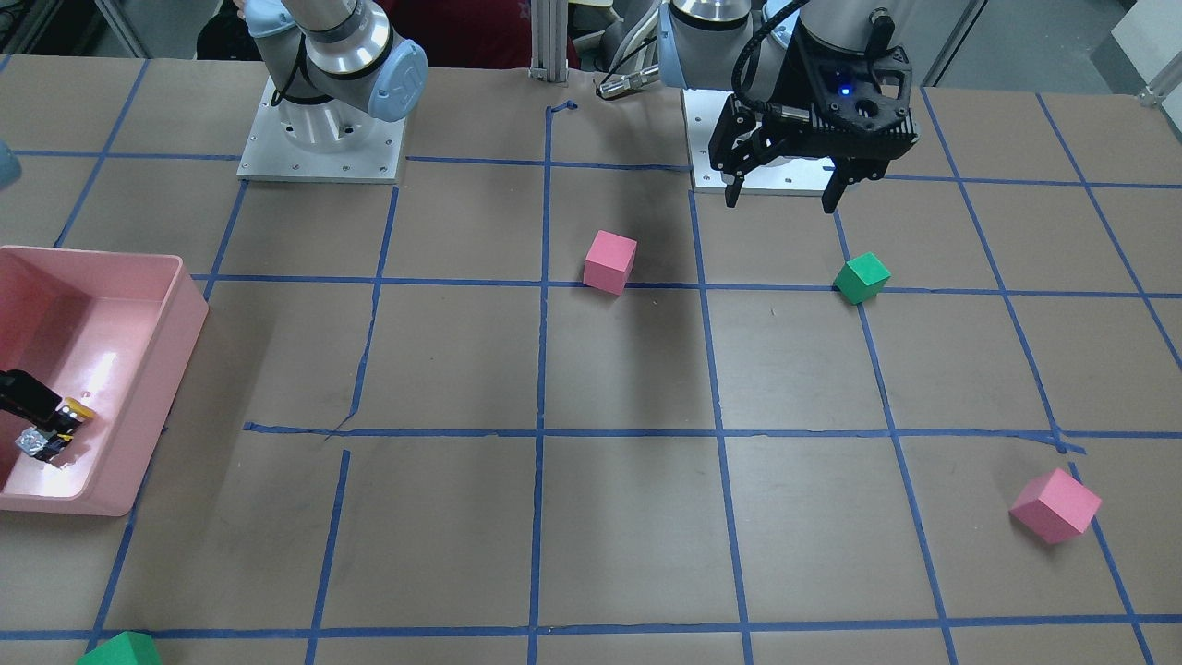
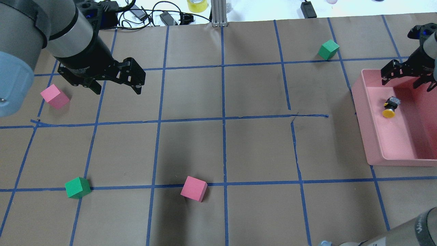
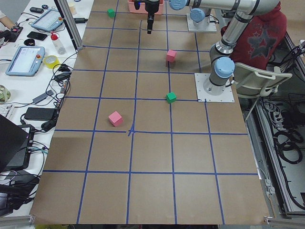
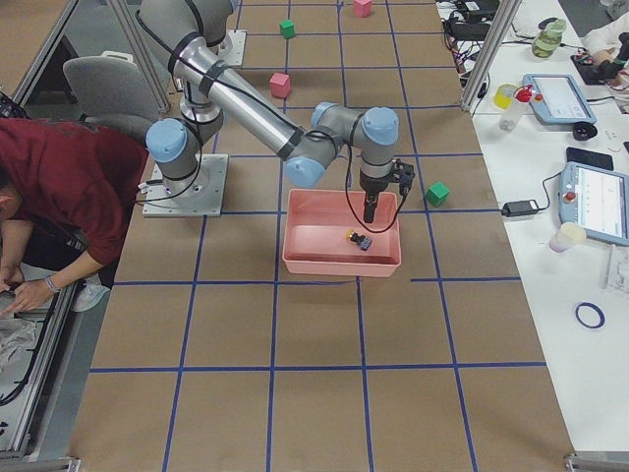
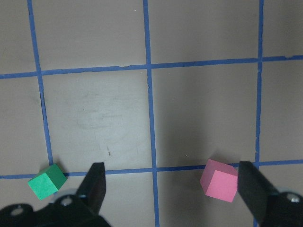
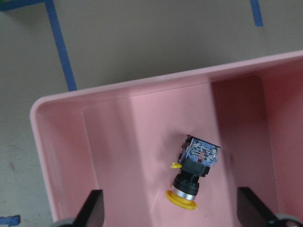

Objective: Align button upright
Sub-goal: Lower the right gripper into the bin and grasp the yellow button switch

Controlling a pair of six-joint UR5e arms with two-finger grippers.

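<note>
The button needs to stand upright, so my right gripper will next take hold of it by its black neck [image 6: 188, 181] beside the yellow cap [image 6: 181, 201].
The button [image 2: 390, 107] lies on its side on the floor of the pink bin [image 2: 367, 136], its yellow cap toward the robot and its grey base away. It also shows in the right wrist view [image 6: 196, 172] and the front view [image 1: 55, 429]. My right gripper [image 2: 406, 83] hangs open above the bin's far end. In the right wrist view [image 6: 173, 208] the button lies below it, between its fingers, untouched. My left gripper [image 2: 117, 90] is open and empty, high above the table's left side.
Two pink cubes [image 2: 54, 96] [image 2: 194, 188] and two green cubes [image 2: 78, 187] [image 2: 328, 49] sit on the brown paper with its blue tape grid. The left wrist view shows a green cube [image 5: 47, 182] and a pink cube [image 5: 218, 179] below.
</note>
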